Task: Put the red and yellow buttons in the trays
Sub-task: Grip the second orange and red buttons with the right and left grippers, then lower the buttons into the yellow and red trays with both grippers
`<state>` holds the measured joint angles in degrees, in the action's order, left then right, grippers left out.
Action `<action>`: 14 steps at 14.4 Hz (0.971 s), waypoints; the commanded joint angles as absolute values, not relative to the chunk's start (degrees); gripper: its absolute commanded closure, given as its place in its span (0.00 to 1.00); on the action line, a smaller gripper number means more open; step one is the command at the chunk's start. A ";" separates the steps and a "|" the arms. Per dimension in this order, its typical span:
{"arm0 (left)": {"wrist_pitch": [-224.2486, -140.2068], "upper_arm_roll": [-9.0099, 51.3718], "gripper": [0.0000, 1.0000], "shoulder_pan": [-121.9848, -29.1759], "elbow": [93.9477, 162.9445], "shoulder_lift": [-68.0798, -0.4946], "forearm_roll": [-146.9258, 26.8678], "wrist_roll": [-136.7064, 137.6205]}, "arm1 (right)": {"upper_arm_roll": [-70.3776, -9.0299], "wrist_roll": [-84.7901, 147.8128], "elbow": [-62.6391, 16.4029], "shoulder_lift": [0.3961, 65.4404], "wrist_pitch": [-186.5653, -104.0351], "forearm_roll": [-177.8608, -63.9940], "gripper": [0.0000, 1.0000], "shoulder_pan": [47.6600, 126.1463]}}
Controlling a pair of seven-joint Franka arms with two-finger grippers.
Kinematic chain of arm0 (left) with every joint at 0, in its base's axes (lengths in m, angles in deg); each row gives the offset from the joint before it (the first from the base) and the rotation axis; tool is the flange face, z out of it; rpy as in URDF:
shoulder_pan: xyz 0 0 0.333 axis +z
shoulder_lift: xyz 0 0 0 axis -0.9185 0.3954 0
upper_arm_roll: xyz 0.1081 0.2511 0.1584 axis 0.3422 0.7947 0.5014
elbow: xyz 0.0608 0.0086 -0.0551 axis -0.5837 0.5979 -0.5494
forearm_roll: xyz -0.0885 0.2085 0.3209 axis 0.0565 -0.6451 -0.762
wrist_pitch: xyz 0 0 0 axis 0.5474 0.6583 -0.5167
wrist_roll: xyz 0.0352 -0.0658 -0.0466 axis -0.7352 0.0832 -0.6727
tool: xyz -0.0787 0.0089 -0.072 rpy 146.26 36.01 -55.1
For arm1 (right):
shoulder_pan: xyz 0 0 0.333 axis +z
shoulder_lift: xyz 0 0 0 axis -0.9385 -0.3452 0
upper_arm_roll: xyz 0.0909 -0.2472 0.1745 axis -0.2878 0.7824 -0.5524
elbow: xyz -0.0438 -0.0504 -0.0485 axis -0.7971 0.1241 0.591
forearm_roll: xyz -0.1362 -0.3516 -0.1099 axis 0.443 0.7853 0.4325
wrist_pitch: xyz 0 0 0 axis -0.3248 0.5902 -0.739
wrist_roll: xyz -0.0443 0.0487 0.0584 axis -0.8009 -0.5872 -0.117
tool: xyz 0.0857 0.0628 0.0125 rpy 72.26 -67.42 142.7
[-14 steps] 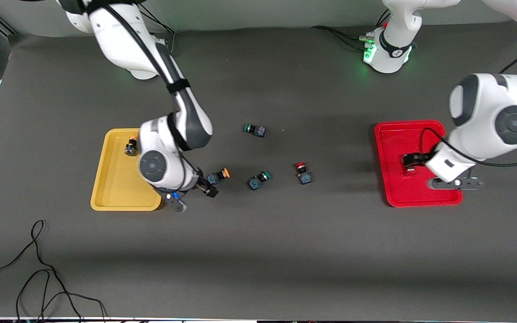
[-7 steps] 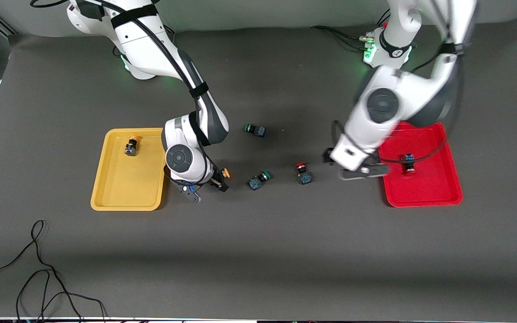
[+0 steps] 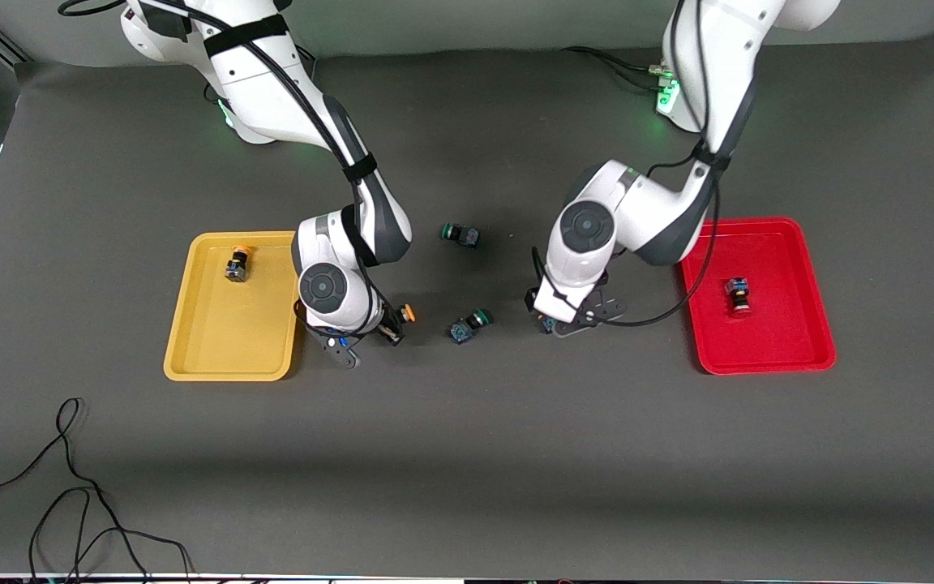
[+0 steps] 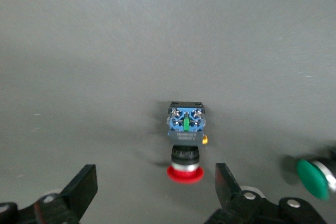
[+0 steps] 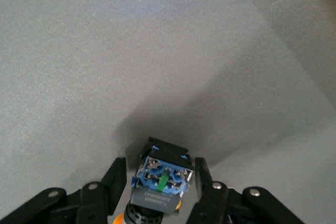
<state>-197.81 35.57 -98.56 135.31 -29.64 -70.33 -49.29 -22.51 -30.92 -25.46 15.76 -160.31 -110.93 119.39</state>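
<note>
The red-capped button should be grabbed next by its black neck (image 4: 185,155) with my left gripper, so that I can put it in the red tray.
My right gripper (image 3: 392,326) is low at the table beside the yellow tray (image 3: 216,341). In the right wrist view it (image 5: 160,176) is closing on the blue base of a yellow-capped button (image 5: 161,179), whose cap shows in the front view (image 3: 408,311). My left gripper (image 3: 550,312) is open over a red-capped button (image 4: 185,132) lying on the table. The button lies just ahead of the open fingers (image 4: 84,184) of that gripper (image 4: 155,187). One yellow button (image 3: 236,265) lies in the yellow tray. One red button (image 3: 738,296) lies in the red tray (image 3: 767,349).
Two green-capped buttons lie on the table between the arms: one (image 3: 467,324) between the two grippers, also in the left wrist view (image 4: 315,174), and one (image 3: 460,234) farther from the camera. A black cable (image 3: 70,487) loops near the table's front edge.
My left arm swung from the red tray, leaving a red button there, to over the red button on the table. My right gripper moved onto the yellow button.
</note>
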 commanded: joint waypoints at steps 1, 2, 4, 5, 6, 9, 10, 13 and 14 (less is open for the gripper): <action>-200.32 35.73 0.00 -99.84 133.32 -26.08 -70.43 -51.36 | -21.95 -30.74 -25.43 15.78 -160.90 -112.12 0.61 119.99; -201.11 35.55 0.00 -99.93 133.32 -25.55 -70.43 -51.36 | -21.95 -30.39 -25.43 16.30 -160.47 -112.12 0.67 119.90; -202.52 35.29 0.00 -100.19 133.32 -24.49 -70.43 -51.28 | -21.51 -28.64 -25.35 18.57 -157.23 -111.94 0.74 119.38; -202.61 34.68 0.09 -100.19 133.32 -24.14 -70.43 -51.28 | -20.73 -26.63 -25.26 19.98 -154.34 -111.59 0.76 118.85; -202.61 34.59 0.28 -100.19 133.32 -24.05 -70.43 -51.28 | -18.02 -23.91 -25.26 21.21 -151.52 -111.42 0.76 118.76; -202.53 34.58 0.89 -100.19 133.32 -23.88 -70.43 -51.28 | -7.66 -7.33 -25.26 24.21 -140.10 -110.63 0.76 119.02; -202.44 34.58 0.90 -100.11 133.32 -23.87 -70.43 -51.28 | -4.67 -1.62 -25.35 24.30 -138.16 -110.54 0.76 119.02; -200.34 34.50 0.91 -99.40 132.63 -25.79 -70.43 -50.57 | -1.82 7.04 -27.71 22.37 -139.88 -110.54 0.76 118.06; -197.37 34.50 0.92 -99.05 132.19 -28.16 -70.43 -50.05 | -1.91 8.01 -28.68 22.11 -141.20 -110.54 0.76 117.36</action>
